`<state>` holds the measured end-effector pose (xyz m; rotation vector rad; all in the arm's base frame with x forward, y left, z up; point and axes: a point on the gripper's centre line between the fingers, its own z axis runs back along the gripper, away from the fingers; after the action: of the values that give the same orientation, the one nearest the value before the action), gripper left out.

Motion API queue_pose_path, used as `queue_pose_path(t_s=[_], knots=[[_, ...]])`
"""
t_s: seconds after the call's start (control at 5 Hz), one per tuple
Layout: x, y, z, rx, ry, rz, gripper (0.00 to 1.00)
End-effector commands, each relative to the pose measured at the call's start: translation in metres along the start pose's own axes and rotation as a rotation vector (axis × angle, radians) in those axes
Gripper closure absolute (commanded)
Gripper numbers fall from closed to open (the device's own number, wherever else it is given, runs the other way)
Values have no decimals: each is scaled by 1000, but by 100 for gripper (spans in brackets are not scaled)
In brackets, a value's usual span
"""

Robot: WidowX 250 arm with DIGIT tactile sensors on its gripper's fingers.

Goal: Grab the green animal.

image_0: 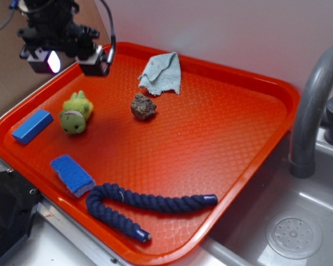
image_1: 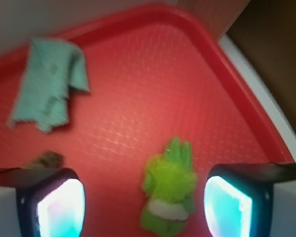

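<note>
I should next grab the green animal's fuzzy yellow-green body with my gripper. Then I can pick it out of the red tray.
The green animal is a small fuzzy yellow-green plush with a pale neck band, lying on the left part of the red tray. My gripper hangs open in the air above the tray's far left corner, behind and above the plush. In the wrist view the green animal shows on the tray below, between my two glowing pads and closer to the right one. Nothing is held between the fingers.
A brown lumpy rock lies right of the plush, with a pale teal cloth behind it. Two blue blocks and a dark blue rope lie near the front. A sink and faucet stand to the right.
</note>
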<state>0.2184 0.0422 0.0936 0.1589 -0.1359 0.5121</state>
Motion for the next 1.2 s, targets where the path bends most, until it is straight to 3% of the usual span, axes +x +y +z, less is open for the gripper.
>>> queue_pose_path(t_s=[0.0,0.2,0.4,0.6,0.8,1.0], knots=[[-7,28,-30,-36,112,-62,0],[-7,20,-52,-117,157,-98,0],[-3,18,-66,-107,177,-87,0],[-3,19,-71,-122,191,-58,100],[4,19,-48,-93,150,-58,100],[7,-10,8,-83,15,-235,100]])
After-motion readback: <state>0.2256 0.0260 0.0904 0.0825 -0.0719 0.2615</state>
